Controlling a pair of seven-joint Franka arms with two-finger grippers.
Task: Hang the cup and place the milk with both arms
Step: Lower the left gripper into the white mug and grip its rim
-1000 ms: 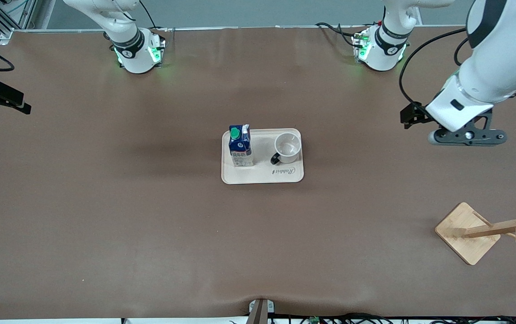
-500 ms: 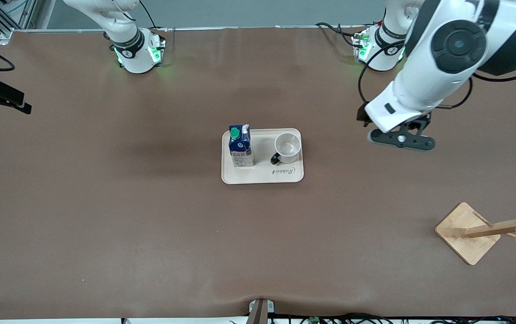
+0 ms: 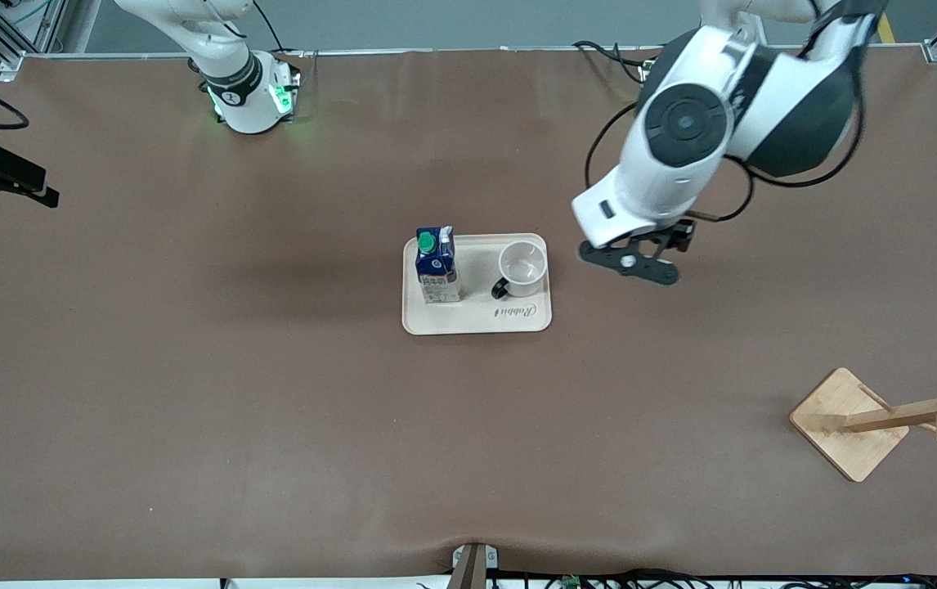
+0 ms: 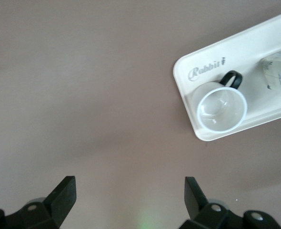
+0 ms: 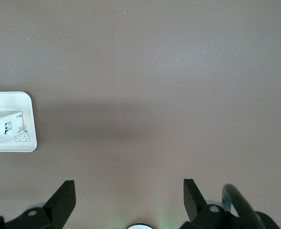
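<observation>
The white cup's black handle [image 3: 499, 289] should stay free to hang on the rack, so my left gripper should reach the white cup and grab it by its rim [image 3: 523, 246].
The white cup [image 3: 522, 267] with its black handle stands upright on a cream tray [image 3: 477, 321] at mid-table. The dark-blue milk carton [image 3: 437, 266] with a green cap stands beside it on the same tray, toward the right arm's end. My left gripper [image 3: 630, 263] hangs open and empty over bare table just off the tray's edge by the cup. Its wrist view shows the open gripper [image 4: 129, 191], the cup [image 4: 221, 109], the tray [image 4: 190, 93] and part of the milk [image 4: 279, 78]. My right gripper [image 5: 129, 192] is open and empty over bare table; its view shows the milk [image 5: 5, 126] on the tray [image 5: 16, 102].
A wooden peg rack [image 3: 885, 419] on a square base stands near the left arm's end of the table, nearer the front camera. My black right gripper juts in at the right arm's end. The brown table [image 3: 272, 393] is otherwise bare.
My left arm has swung from the left arm's end of the table toward the tray, its gripper still open. The cup, milk and tray have not moved.
</observation>
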